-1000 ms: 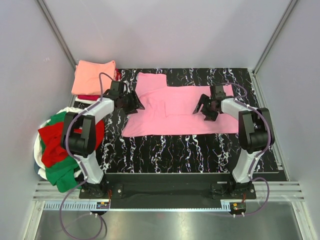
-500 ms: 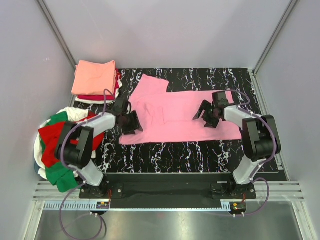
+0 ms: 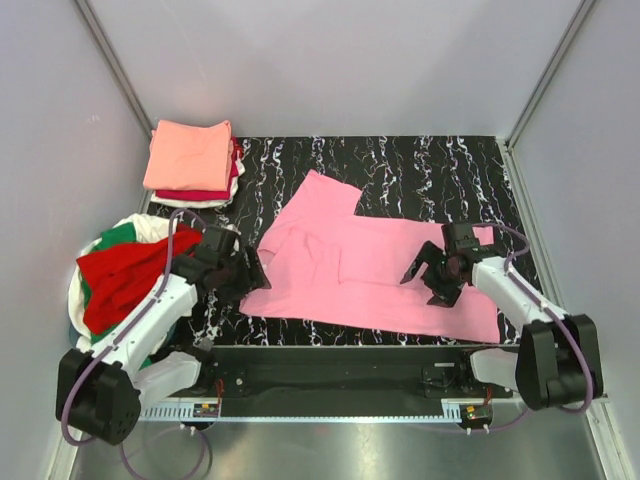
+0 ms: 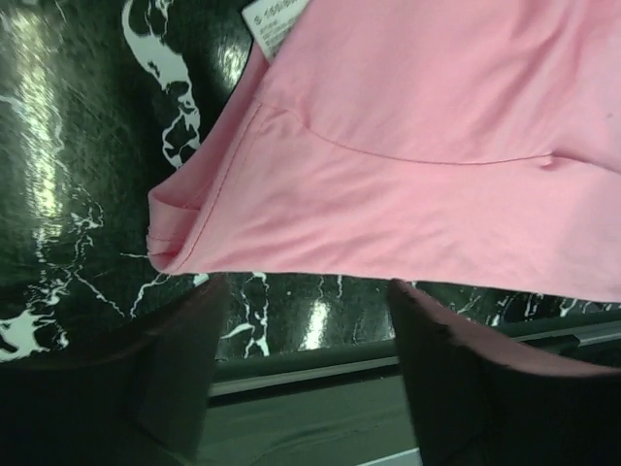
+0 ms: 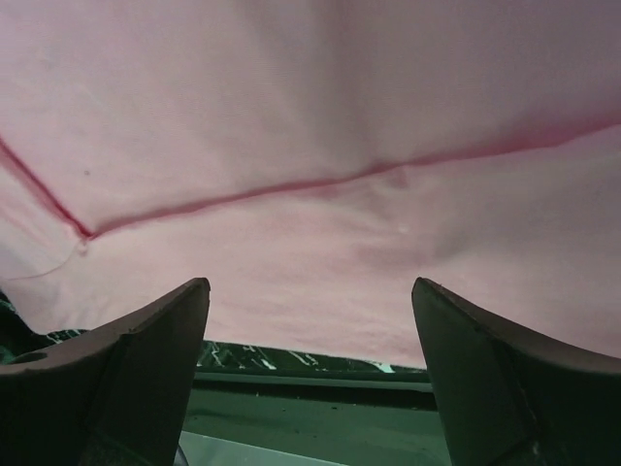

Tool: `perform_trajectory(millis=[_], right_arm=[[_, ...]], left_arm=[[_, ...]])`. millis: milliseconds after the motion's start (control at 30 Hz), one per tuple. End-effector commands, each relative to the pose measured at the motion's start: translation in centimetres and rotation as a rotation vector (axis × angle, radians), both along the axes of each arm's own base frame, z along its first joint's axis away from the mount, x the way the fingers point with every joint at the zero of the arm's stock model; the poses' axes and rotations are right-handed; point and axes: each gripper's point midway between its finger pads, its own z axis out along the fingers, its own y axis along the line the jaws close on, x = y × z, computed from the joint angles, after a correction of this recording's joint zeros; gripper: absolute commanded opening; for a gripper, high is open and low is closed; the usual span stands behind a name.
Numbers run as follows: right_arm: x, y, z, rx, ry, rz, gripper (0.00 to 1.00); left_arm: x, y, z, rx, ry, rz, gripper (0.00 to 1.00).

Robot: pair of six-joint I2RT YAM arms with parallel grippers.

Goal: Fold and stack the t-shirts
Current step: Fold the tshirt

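Observation:
My left gripper should grab the protruding far corner of the bubblegum pink t-shirt next, to fold its far side toward its near folded edge.
A bubblegum pink t-shirt (image 3: 350,270) lies spread, slightly skewed, on the black marbled table (image 3: 420,165). Its near folded edge is close to the front edge of the table. My left gripper (image 3: 243,275) is open and empty at the shirt's left near corner. In the left wrist view (image 4: 306,284) the pink cloth (image 4: 417,146) with its white neck label (image 4: 277,17) lies just beyond the fingers. My right gripper (image 3: 432,276) is open and empty over the shirt's right part. In the right wrist view (image 5: 310,283) pink cloth (image 5: 310,126) fills most of the frame, with the table's front edge below it.
A folded stack (image 3: 190,155), salmon-orange on top of red and white, sits at the back left. A loose pile of red, green and white tees (image 3: 125,275) lies off the table's left edge. Metal frame posts stand at both back corners.
Both grippers have drawn back toward the near edge. The pink t-shirt has slid nearer with them and now lies skewed, its right end closest to the front.

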Motion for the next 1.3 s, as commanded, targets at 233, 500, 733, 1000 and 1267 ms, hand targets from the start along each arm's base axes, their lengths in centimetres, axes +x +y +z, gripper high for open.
perform_trajectory(millis=[233, 500, 733, 1000, 1267], right_arm=[[11.3, 0.8, 11.7, -0.066, -0.328, 0.138, 0.97], [13.8, 2.4, 12.7, -0.012, -0.364, 0.195, 0.97], [13.2, 2.1, 13.1, -0.017, -0.391, 0.186, 0.97], [11.2, 1.8, 14.8, -0.011, -0.416, 0.190, 0.98], [10.1, 0.8, 15.5, -0.056, -0.420, 0.177, 0.99]], left_arm=[[22.6, -4.0, 12.5, -0.068, -0.444, -0.124, 0.78], [37.6, -9.2, 9.9, -0.270, -0.501, -0.294, 0.76], [43.3, -10.6, 1.0, -0.381, -0.420, -0.219, 0.73], [41.0, -13.8, -1.5, -0.397, -0.346, -0.234, 0.71], [39.9, -15.2, -3.6, -0.367, -0.301, -0.224, 0.61]])
